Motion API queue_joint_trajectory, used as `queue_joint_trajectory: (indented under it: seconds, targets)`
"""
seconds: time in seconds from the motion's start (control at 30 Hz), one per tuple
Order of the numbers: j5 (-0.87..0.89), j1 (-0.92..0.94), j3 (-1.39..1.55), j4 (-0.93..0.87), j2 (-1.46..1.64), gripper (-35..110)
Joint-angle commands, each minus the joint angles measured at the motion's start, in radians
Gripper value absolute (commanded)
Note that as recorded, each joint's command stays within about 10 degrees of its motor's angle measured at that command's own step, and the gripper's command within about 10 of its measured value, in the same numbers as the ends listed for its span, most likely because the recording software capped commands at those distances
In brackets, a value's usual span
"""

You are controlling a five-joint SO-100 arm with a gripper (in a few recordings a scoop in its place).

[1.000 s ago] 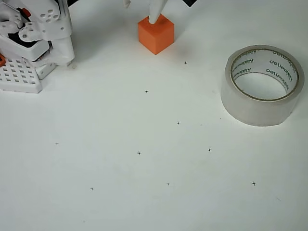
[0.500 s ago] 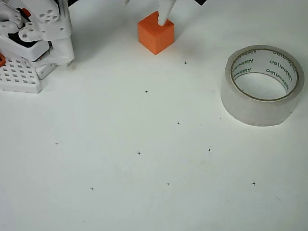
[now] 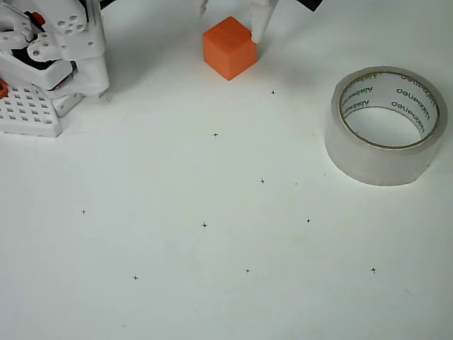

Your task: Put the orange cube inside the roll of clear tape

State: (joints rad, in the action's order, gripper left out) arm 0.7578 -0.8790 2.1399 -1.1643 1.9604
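I should grab the orange cube [image 3: 228, 48] by its opposite sides with my gripper. Then the cube can fit inside the roll of clear tape.
The orange cube [image 3: 228, 48] sits on the white table near the top edge of the overhead view. My white gripper [image 3: 231, 20] comes in from the top edge and is open, with one finger on each side of the cube. The right fingertip [image 3: 257, 32] is down beside the cube's right corner. The left fingertip [image 3: 203, 8] barely shows at the picture's edge. The roll of clear tape [image 3: 379, 166] lies flat at the right, hole up, well apart from the cube. Its white core carries green lettering.
The arm's white base [image 3: 53, 53] and a perforated white block [image 3: 28, 113] fill the top left corner. Small black cross marks [image 3: 204, 225] dot the white table [image 3: 212, 283] between the cube and the roll.
The finger that stood over the cube's top has moved right and now sits beside its right corner. A second finger still shows at the cube's left. The cube stays put.
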Motion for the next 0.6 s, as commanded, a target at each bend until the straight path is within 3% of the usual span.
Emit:
queue_joint_trajectory:
  seconds: [0.0, 0.57]
  targets:
    - [0.008, -0.003, 0.006, 0.015, 0.012, 42]
    - [0.008, -0.015, 0.091, 0.163, -0.051, 42]
